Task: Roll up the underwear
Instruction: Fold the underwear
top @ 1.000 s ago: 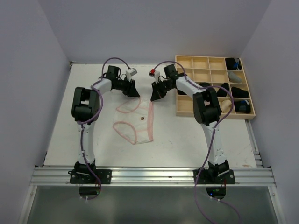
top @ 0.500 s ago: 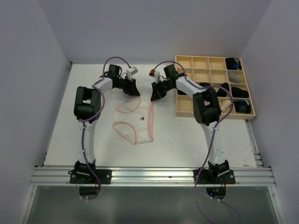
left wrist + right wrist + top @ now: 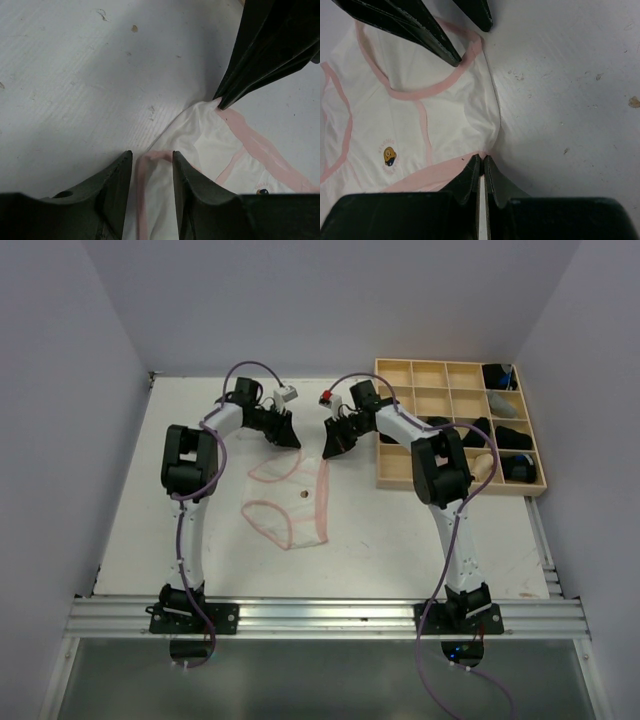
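Note:
My left gripper should close now, because the underwear's pink-edged corner (image 3: 299,450) (image 3: 153,156) lies between its open fingers, and they would hold that corner.
The whitish underwear with pink edging (image 3: 290,502) lies flat on the white table, also in the left wrist view (image 3: 220,145) and the right wrist view (image 3: 395,125). My left gripper (image 3: 285,435) is down at its far left corner. Its jaws (image 3: 151,156) stand apart with the pink-edged corner between them, not pinched. My right gripper (image 3: 335,445) is at the far right corner, with jaws (image 3: 482,159) shut on the pink edge. The left gripper's fingers (image 3: 435,40) show at the top of the right wrist view. Black underwear rolls (image 3: 515,440) sit in the tray.
A pale wooden grid tray (image 3: 400,480) stands at the back right, right next to my right arm. Its right-hand compartments hold dark rolls. Grey walls close in the table on the left, back and right. A metal rail (image 3: 320,615) runs along the near edge.
The left arm's elbow has shifted slightly to the right and the left gripper has edged a little. The right arm and the underwear have not visibly moved.

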You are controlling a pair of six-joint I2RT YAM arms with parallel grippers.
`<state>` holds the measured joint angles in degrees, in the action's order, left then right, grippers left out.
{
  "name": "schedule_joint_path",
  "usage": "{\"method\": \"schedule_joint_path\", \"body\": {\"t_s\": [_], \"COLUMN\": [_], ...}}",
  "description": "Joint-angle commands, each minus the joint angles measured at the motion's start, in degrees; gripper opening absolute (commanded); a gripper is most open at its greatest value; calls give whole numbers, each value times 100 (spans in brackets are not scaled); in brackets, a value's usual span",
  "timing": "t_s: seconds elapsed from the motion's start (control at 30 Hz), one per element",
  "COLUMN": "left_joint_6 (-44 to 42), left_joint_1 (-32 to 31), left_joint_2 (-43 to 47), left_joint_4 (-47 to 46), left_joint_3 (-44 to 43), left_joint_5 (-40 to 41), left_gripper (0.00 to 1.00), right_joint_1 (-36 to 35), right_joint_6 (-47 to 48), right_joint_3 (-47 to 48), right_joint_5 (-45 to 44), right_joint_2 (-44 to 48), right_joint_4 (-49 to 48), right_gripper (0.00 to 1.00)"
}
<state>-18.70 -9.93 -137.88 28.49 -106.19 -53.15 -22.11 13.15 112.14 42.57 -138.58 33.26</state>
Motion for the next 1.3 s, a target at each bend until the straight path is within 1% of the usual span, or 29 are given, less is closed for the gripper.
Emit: {"method": "schedule_joint_path", "body": {"t_s": [0.0, 0.13, 0.2, 0.23, 0.3, 0.33, 0.4, 0.43, 0.5, 0.63, 0.7, 0.77, 0.8, 0.93, 1.07, 1.13, 1.23, 1.27], "left_joint_6": [-187, -73, -29, -20, -20, -11, 76, 164, 419, 569, 526, 333, 227, -37, -406, -564, -959, -1030], "left_joint_1": [-17, -17, -26, -26, -35, -26, -17, -9, 44, 184, 229, 264, 273, 264, 229, 211, 141, 115], "left_joint_2": [-204, -248, -283, -292, -283, -265, -178, -125, 68, 271, 385, 516, 717, 1438, 2351, 2573, 2828, 2994], "left_joint_4": [473, 377, 359, 359, 359, 350, 211, 96, -282, -502, -450, -371, -344, -520, -608, -494, 111, 139], "left_joint_3": [-7, 11, 2, 2, 11, 28, 124, 177, 300, 91, -6, 72, 159, 958, 2011, 2268, 2655, 2769], "left_joint_5": [-46, -214, -240, -214, -188, -144, -73, -38, -21, 67, 67, 33, 6, -126, -240, -416, -513, -513], "left_gripper": [43, 45, 41, 34, 24, 14, 6, 0, 0, 0, 0, 0, 0, 0, 0, 0, 0, 0], "right_joint_1": [22, 14, 5, 13, 31, 22, 31, 40, 40, 57, 66, 75, 75, 75, 66, 58, 14, -30], "right_joint_6": [56, 74, 74, 65, 56, 39, 4, -5, -23, -67, -67, -93, -102, -137, 38, 196, 521, 766], "right_joint_3": [212, 212, 221, 221, 230, 247, 273, 291, 352, 476, 511, 485, 458, 46, -446, -535, -789, -842], "right_joint_5": [-3, 15, 15, 15, 6, 23, 32, 32, 24, -3, 32, 67, 111, 401, 760, 972, 1219, 1254], "right_joint_2": [-55, -55, -55, -55, -55, -55, -55, -46, -28, 86, 165, 340, 410, 858, 1298, 1369, 1501, 1527], "right_joint_4": [14, 23, 32, 32, 32, 32, 23, 14, -3, -30, -47, -47, -73, -240, -171, 22, 418, 654], "right_gripper": [0, 0, 0, 0, 0, 0, 0, 0, 0, 0, 0, 0, 0, 0, 0, 0, 0, 0]}}
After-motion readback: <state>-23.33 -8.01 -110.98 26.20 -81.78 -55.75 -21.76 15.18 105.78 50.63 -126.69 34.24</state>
